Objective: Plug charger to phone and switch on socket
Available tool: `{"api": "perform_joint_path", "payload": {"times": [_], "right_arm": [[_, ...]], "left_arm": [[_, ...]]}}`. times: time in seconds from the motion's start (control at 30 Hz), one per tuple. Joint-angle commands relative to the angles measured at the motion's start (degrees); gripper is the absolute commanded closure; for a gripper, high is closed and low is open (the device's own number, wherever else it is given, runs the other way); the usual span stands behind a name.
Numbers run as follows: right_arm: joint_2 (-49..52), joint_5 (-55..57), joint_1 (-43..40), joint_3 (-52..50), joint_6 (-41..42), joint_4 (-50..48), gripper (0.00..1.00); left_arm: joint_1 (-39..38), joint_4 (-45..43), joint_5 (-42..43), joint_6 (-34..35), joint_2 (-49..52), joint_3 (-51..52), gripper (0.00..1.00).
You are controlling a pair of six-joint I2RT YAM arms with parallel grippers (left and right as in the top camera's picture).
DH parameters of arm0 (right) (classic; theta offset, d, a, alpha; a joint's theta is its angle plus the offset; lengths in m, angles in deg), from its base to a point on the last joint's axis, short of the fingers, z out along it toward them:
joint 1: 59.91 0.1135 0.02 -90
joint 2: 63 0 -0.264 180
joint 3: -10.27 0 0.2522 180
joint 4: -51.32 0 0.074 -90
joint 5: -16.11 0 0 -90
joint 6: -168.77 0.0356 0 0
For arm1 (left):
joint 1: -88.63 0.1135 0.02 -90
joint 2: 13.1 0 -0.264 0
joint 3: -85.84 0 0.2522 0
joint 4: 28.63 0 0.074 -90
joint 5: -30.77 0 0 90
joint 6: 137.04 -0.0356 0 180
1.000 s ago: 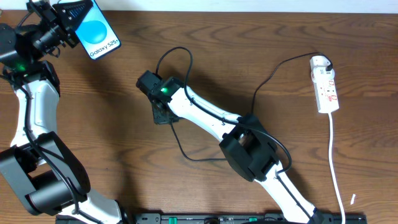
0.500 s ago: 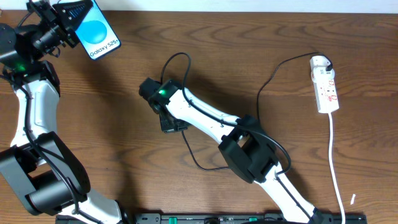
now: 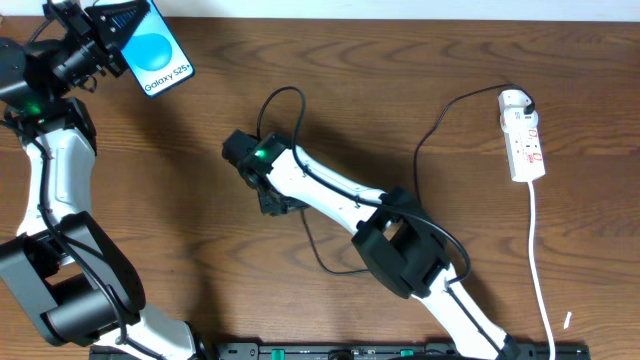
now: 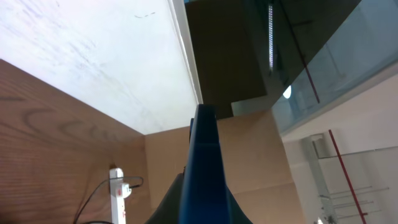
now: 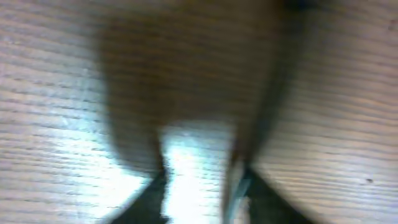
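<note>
The plug tip of the charger should stay free for the phone. My right gripper will next grab the charger (image 3: 417, 150) near its end away from the socket.
The phone (image 3: 157, 50), with its blue screen reading "Galaxy S25+", is held off the table at the far left corner, and my left gripper (image 3: 108, 30) is shut on it. In the left wrist view the phone (image 4: 205, 171) shows edge-on between the fingers. The charger (image 3: 417, 150), a thin black cable, runs from the white socket (image 3: 523, 138) at the right and loops past my right gripper (image 3: 272, 198) at mid-table. Its plug tip is hidden. The right wrist view is blurred; my right gripper (image 5: 199, 186) stands open over bare wood, with a dark streak beside one finger.
The socket's thick white cord (image 3: 538, 260) trails to the front edge at the right. My right arm (image 3: 400, 245) stretches diagonally across the middle of the wooden table (image 3: 150, 180). A black bar (image 3: 330, 351) lies along the front edge.
My right gripper has shifted slightly toward the front, dragging the cable loop along, and its jaws have parted. The left arm and the phone have not moved.
</note>
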Motion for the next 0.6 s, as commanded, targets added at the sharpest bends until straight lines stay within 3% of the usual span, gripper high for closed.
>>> {"api": "perform_joint_path", "payload": {"times": [0.0,0.1,0.4,0.57], "right_arm": [[2.7,-3.1,0.6,-2.1,0.0,-1.4,0.39],[2.7,-3.2,0.4,-2.1,0.0,-2.1,0.34],[2.6,-6.9,-1.8,-1.6,0.1,-4.1,0.34],[2.3,-7.2,-3.4,-1.4,3.7,-3.7,0.29]], "left_arm": [[0.2,-0.6,0.6,0.1,-1.3,-0.8,0.93],[0.2,-0.6,0.6,0.1,-1.3,-0.8,0.93],[0.2,-0.6,0.6,0.1,-1.3,-0.8,0.93],[0.2,-0.6,0.5,0.0,-1.3,-0.8,0.93]]}}
